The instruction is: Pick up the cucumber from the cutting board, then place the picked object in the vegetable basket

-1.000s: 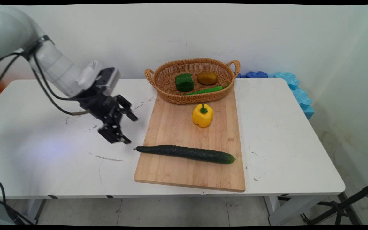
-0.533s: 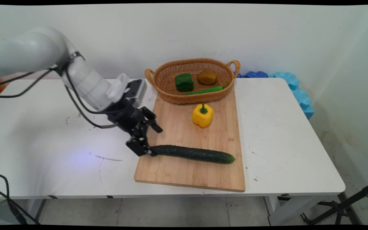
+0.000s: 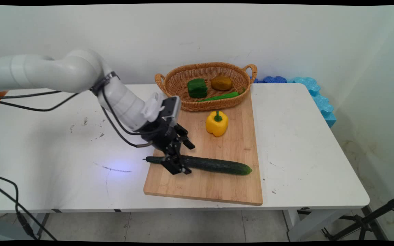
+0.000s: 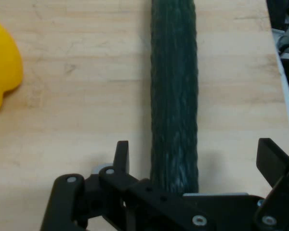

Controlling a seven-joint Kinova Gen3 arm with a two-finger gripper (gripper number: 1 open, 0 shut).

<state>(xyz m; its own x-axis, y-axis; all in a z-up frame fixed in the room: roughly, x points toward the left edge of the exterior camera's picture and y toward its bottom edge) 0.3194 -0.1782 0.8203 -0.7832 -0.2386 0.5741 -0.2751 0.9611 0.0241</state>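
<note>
My gripper grabs the long dark green cucumber by its middle (image 3: 193,162) next, to put it into the wicker basket (image 3: 208,87).
A long dark green cucumber (image 3: 217,165) lies across the near part of a wooden cutting board (image 3: 197,191). My gripper (image 3: 186,159) is open and low over the cucumber's left part, with one finger on each side of it. In the hand view the cucumber (image 4: 173,72) runs up the middle between the fingers (image 4: 121,154) of the gripper (image 4: 195,149), on the board (image 4: 77,120). I cannot tell whether the fingers touch it. A yellow bell pepper (image 3: 217,123) stands farther back on the board and shows at the left edge of the hand view as the pepper (image 4: 2,72).
A wicker basket (image 3: 200,104) sits at the board's far end, holding a green pepper (image 3: 197,87), a brown lump (image 3: 221,83) and a long green vegetable (image 3: 221,96). Blue foam pieces (image 3: 316,92) lie by the wall at the back right. A tripod (image 3: 371,218) stands off the table's right corner.
The arm has swung right from the bare table onto the board. The open gripper has come from left of the cucumber's stem end to astride its left part. The cucumber has not moved.
</note>
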